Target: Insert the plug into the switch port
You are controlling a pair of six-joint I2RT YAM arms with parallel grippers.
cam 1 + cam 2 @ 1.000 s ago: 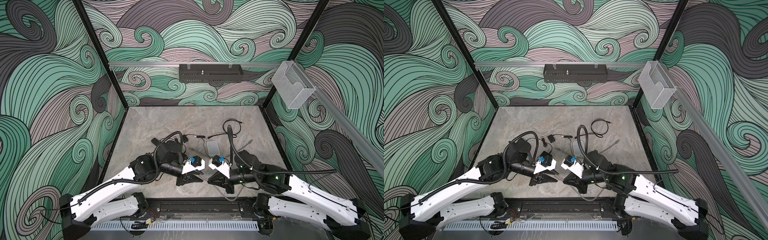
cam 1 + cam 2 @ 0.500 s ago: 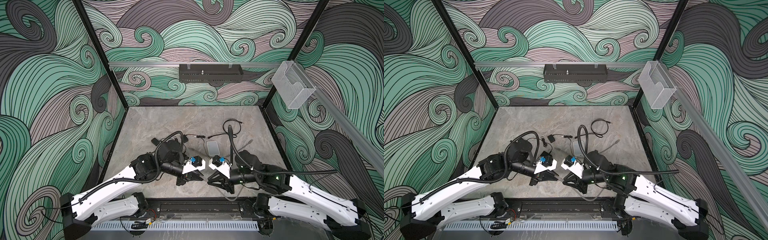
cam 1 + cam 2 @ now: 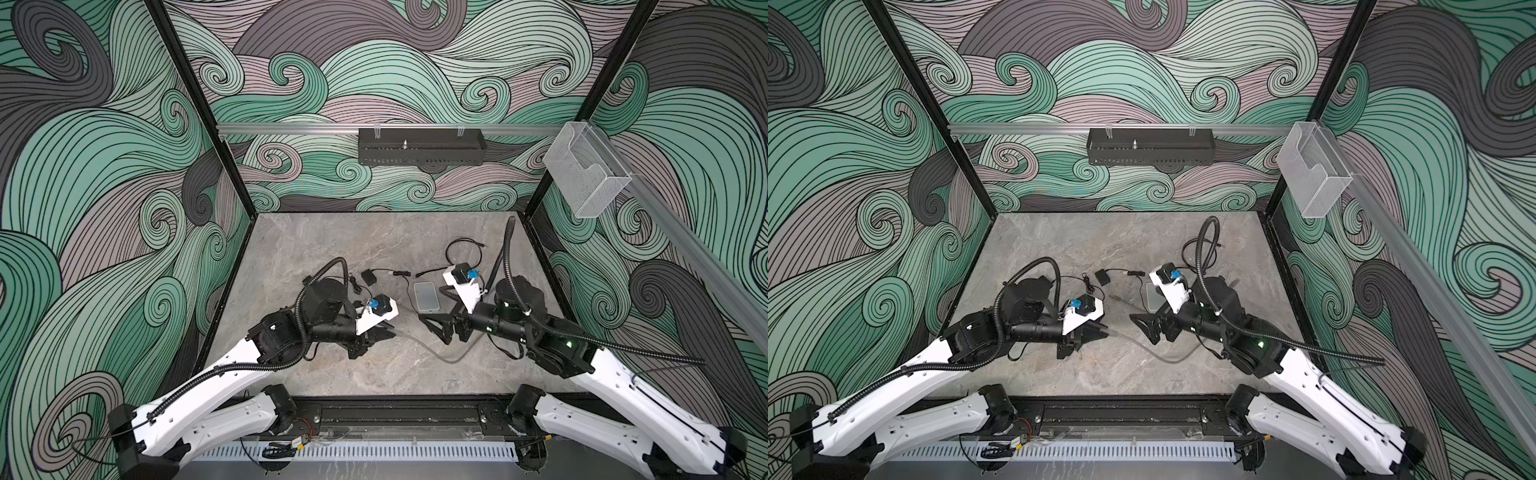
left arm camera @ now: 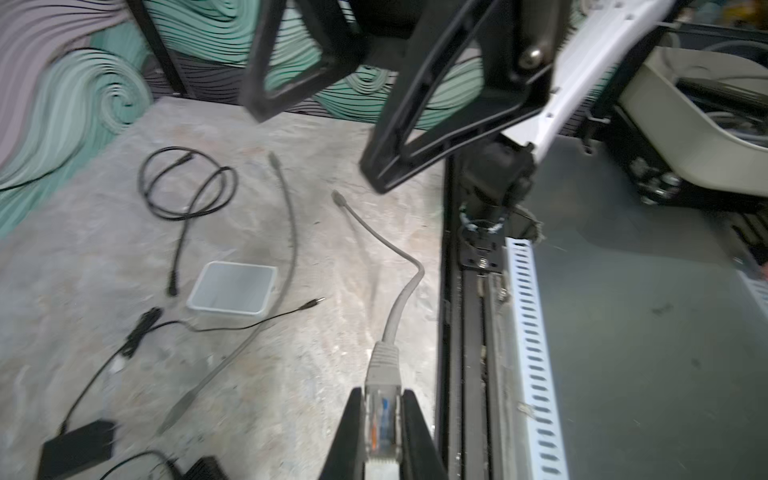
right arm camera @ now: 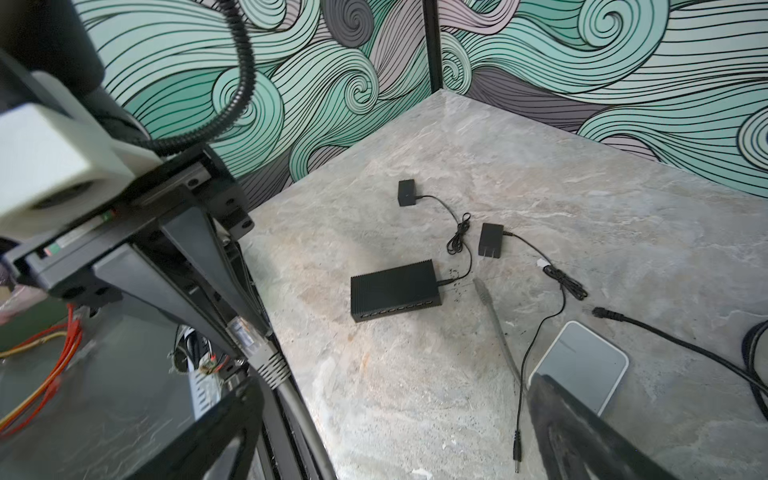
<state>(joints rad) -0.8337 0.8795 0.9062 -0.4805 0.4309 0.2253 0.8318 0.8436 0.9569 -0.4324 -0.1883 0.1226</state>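
I should reach and grab the plug's grey cable-end boot with my right gripper, leaving the clear connector free to insert.
The plug point(image 4: 384, 415), a clear connector with a grey boot, sits between the fingers of my left gripper point(image 4: 382, 392), which is shut on it. Its grey cable point(image 3: 436, 353) trails right across the floor. Both top views show the left gripper point(image 3: 388, 330) point(image 3: 1100, 330) near the front middle. The switch point(image 5: 395, 289), a black box with a row of ports along one side, lies flat on the table; in both top views the left arm hides it. My right gripper point(image 3: 436, 309) point(image 5: 395, 382) stands wide open and empty, to the right of the plug.
A flat white device point(image 3: 426, 296) lies between the arms. Two black power adapters point(image 5: 406, 192) point(image 5: 490, 245) with thin leads sit beyond the switch. A second grey cable point(image 4: 286, 232) and a coiled black cable point(image 3: 461, 253) lie loose. The black front rail point(image 3: 395, 411) borders the table.
The right gripper has opened wide and drawn back to the right, away from the plug. The left gripper has closed on the plug and keeps it.
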